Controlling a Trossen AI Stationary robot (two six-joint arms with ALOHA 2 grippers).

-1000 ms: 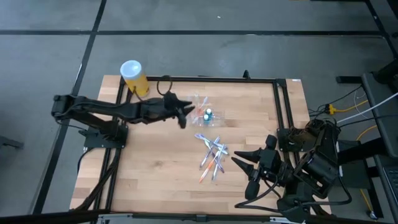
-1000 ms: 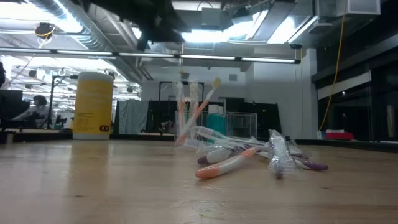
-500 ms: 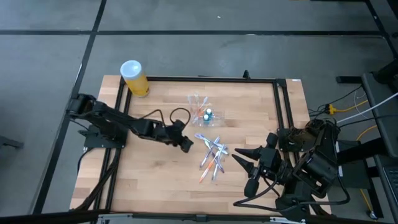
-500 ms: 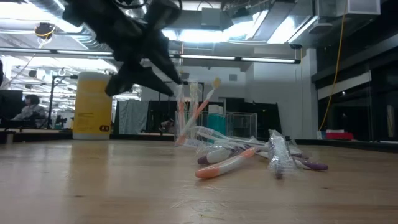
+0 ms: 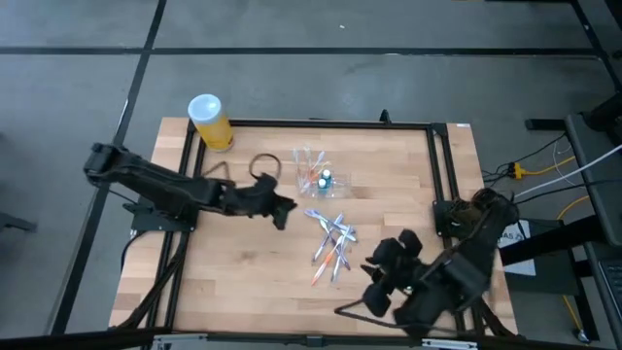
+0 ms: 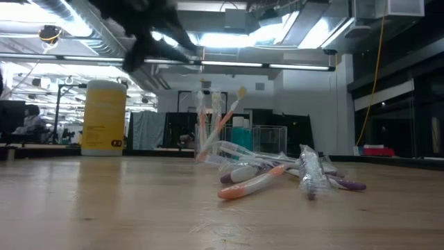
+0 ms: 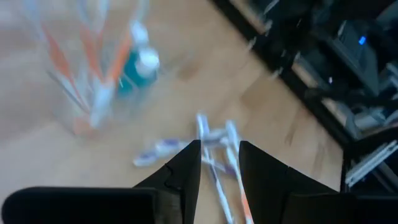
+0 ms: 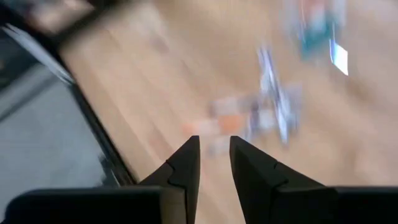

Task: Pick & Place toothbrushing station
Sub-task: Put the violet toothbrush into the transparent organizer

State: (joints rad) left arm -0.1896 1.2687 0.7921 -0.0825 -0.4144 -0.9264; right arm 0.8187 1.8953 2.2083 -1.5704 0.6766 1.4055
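The toothbrush needs to go in the station, so my right gripper should next grab the toothbrush's neck below the bristle head.
The toothbrushing station is a clear holder standing by its base on the wooden table, behind the middle. Toothbrushes and a teal bottle stand upright in it. My left gripper hovers open just left of and nearer than the station, with nothing between its fingers. It shows blurred high up in the low view. My right gripper is open over the table's near right part. It points toward a pile of loose toothbrushes.
The loose toothbrushes lie in a heap between the station and my right gripper. A yellow cylinder with a white lid stands at the far left corner. A black frame runs along the table's edges.
My left gripper has drawn back from beside the station toward the table's near edge, then come part of the way back and risen, rolling as it went. My right arm has swung and turned, and its gripper has sunk toward the near edge. The station and the toothbrushes have stayed put.
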